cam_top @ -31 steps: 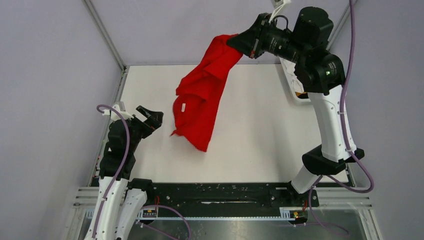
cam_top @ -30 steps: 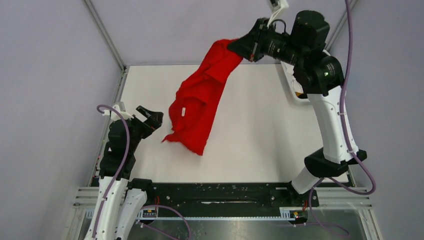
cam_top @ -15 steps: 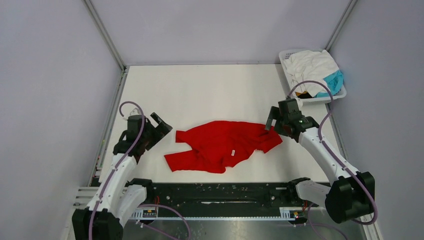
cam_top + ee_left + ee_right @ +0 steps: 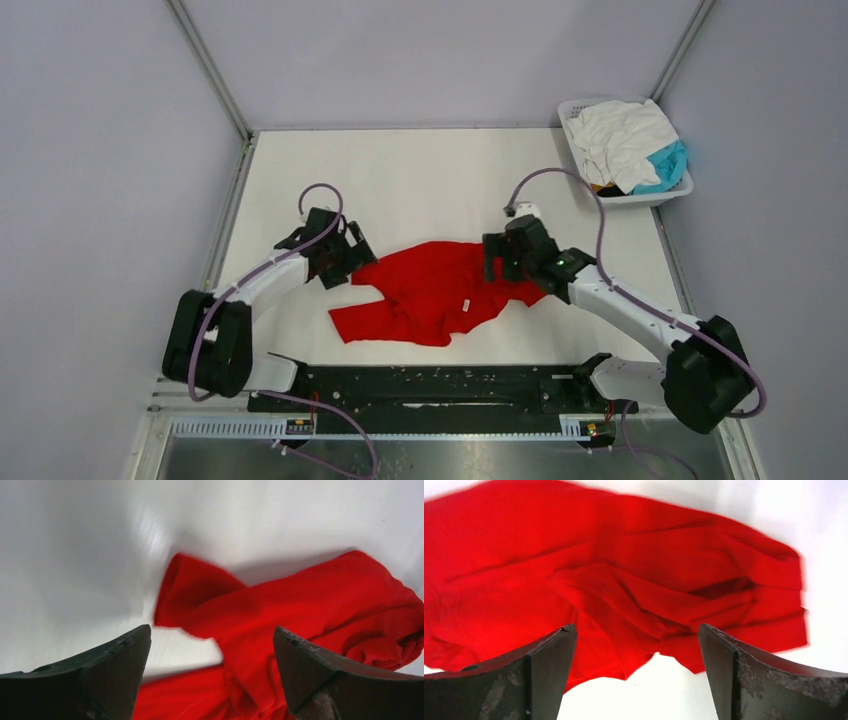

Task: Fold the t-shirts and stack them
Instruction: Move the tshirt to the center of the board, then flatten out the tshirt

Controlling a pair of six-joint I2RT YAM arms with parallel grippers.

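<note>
I need to grab the red t-shirt by its wrinkled edge opposite my left gripper next, with my right gripper. Then I can stretch the t-shirt open for folding.
A bright red t-shirt lies crumpled on the white table, near the front middle. My left gripper hovers at the shirt's left edge, open. In the left wrist view the gripper frames red cloth and bare table, with nothing pinched. Over the shirt's right edge, my right gripper is open too. The right wrist view shows the gripper above wrinkled red folds, not touching them. A white t-shirt and a teal one lie bundled in the basket.
A white slotted basket stands at the table's back right corner. Grey walls and metal frame posts enclose the table on three sides. The black rail with both arm bases runs along the near edge.
A second ago the right gripper held the red shirt high at the back. It let go, the shirt now lies on the table, and both arms have moved to its edges.
</note>
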